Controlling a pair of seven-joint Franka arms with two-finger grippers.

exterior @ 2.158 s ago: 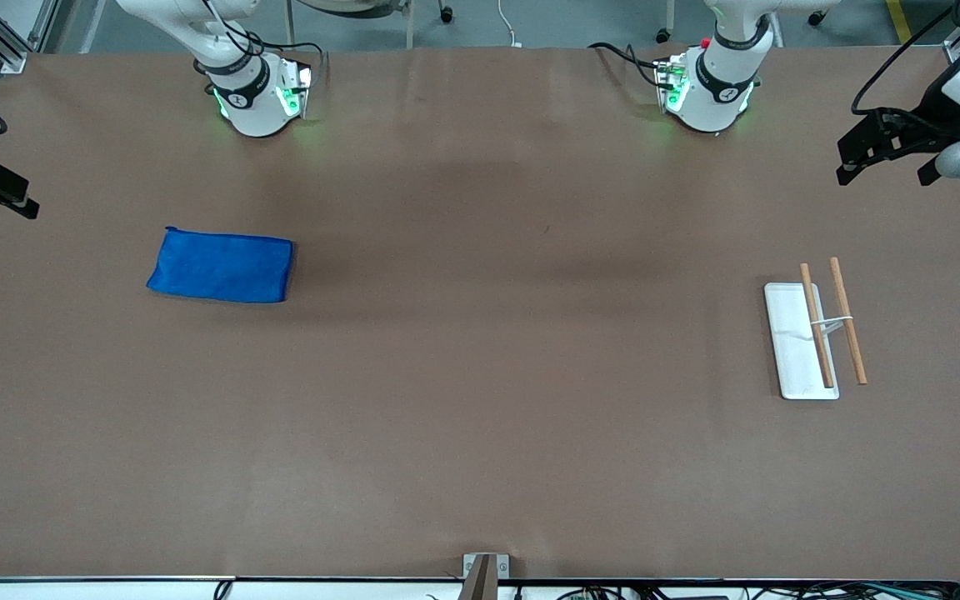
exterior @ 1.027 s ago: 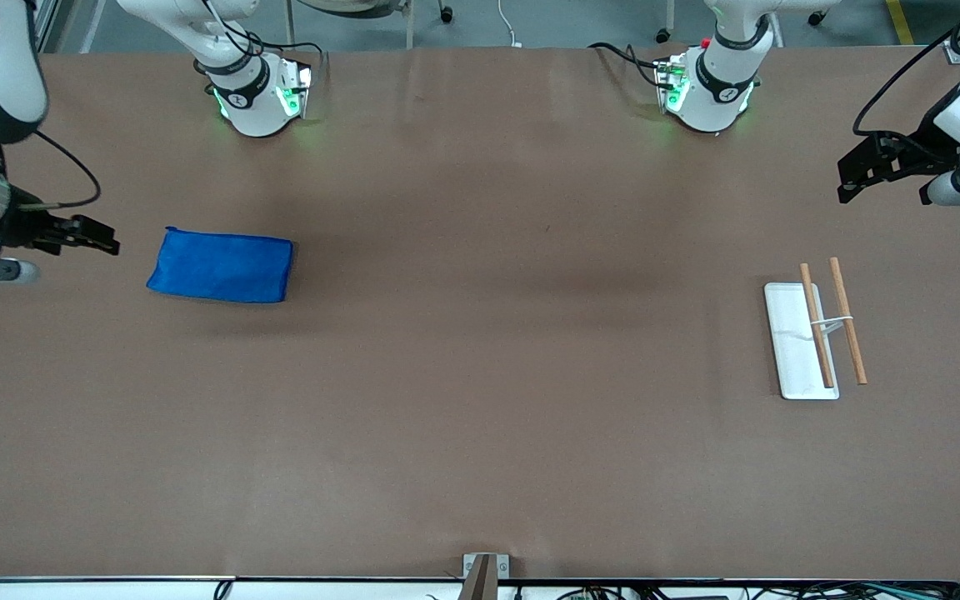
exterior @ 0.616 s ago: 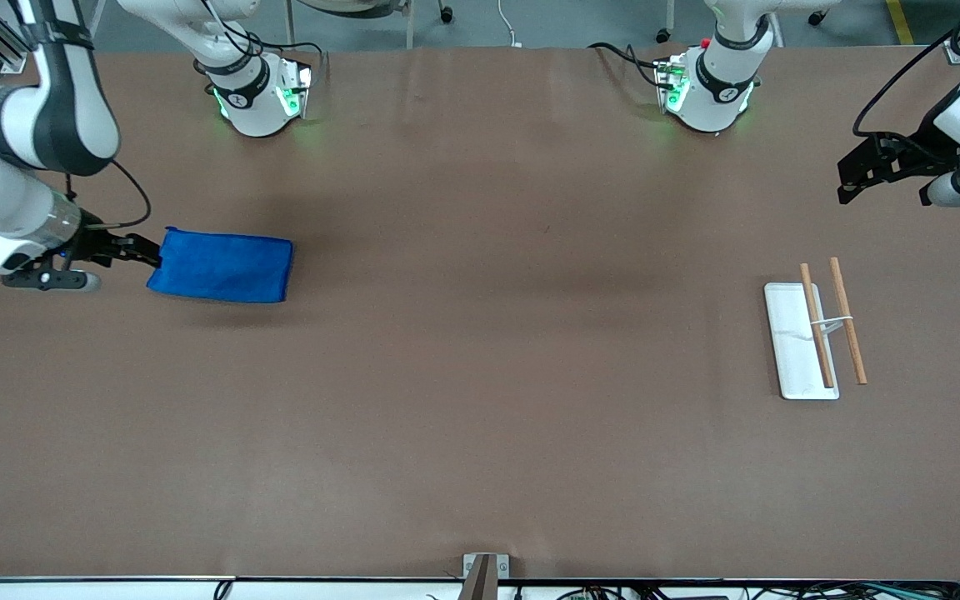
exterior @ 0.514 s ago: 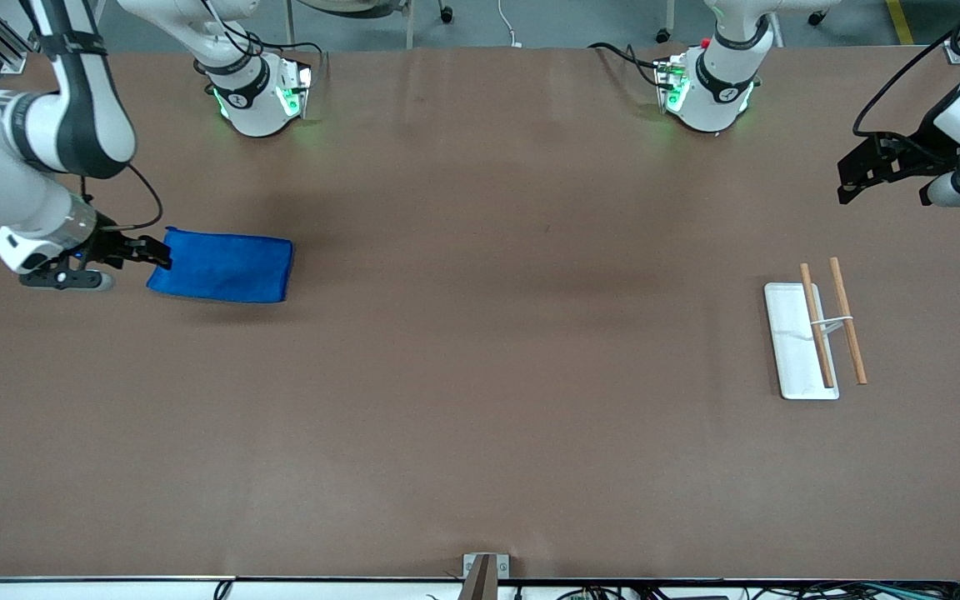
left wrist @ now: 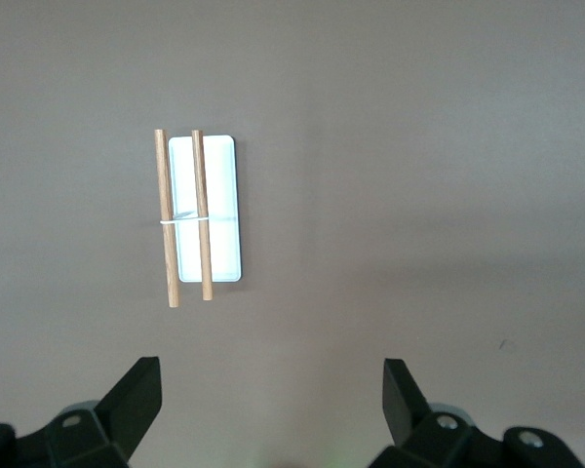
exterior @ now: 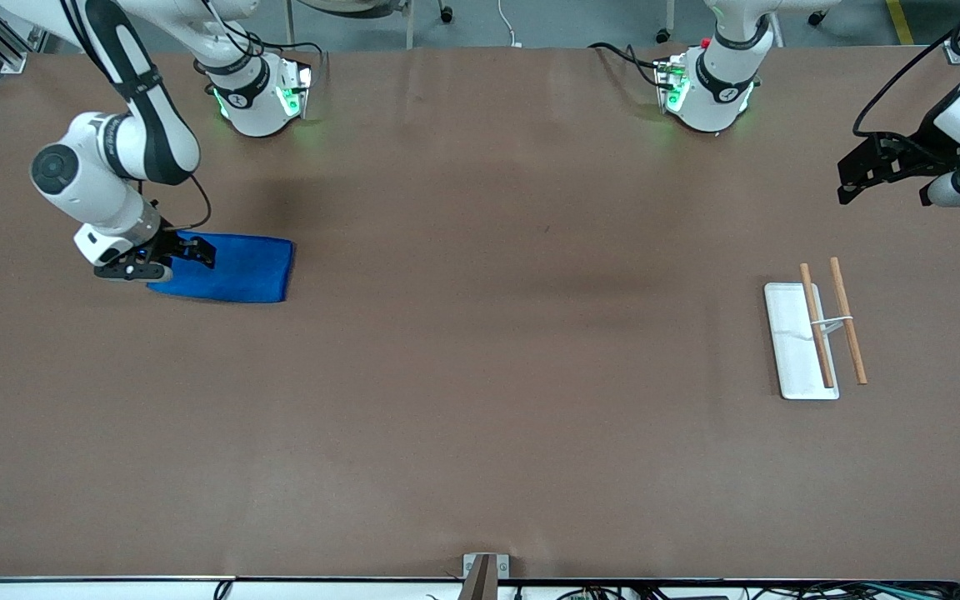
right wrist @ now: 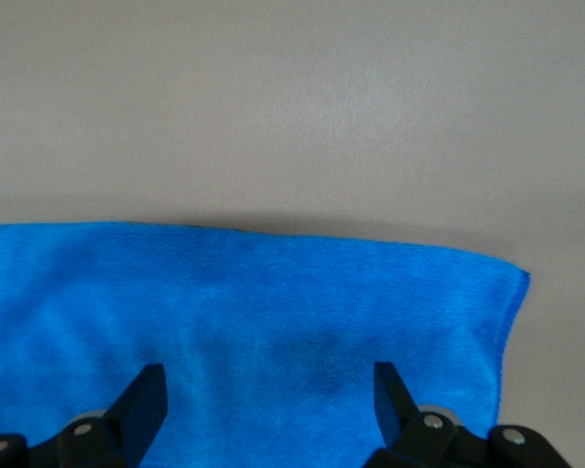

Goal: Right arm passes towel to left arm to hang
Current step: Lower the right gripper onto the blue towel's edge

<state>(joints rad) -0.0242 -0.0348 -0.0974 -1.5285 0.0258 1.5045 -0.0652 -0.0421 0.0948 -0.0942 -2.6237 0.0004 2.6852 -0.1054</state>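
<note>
I will pinch the blue towel by its long side (exterior: 168,286) with my right gripper. The blue towel's other side (exterior: 272,270) will stay free for my left arm to grab.
The royal-blue towel (exterior: 234,268) lies folded flat on the brown table toward the right arm's end. My right gripper (exterior: 197,250) is open over the towel's end that lies toward the right arm's end of the table; in the right wrist view the towel (right wrist: 244,322) fills the space between the open fingers (right wrist: 146,400). The white rack tray (exterior: 795,340) with two wooden rods (exterior: 847,321) stands toward the left arm's end. My left gripper (exterior: 851,162) waits open, high above the table's edge there; its wrist view shows the rack (left wrist: 207,207) below.
Both arm bases (exterior: 255,92) stand along the table's edge farthest from the front camera. A small metal bracket (exterior: 484,567) sits at the table's nearest edge.
My right arm has swung in from the table's end and brought its open gripper over the towel's end. The towel and the rack have not moved, and the left arm has moved only slightly.
</note>
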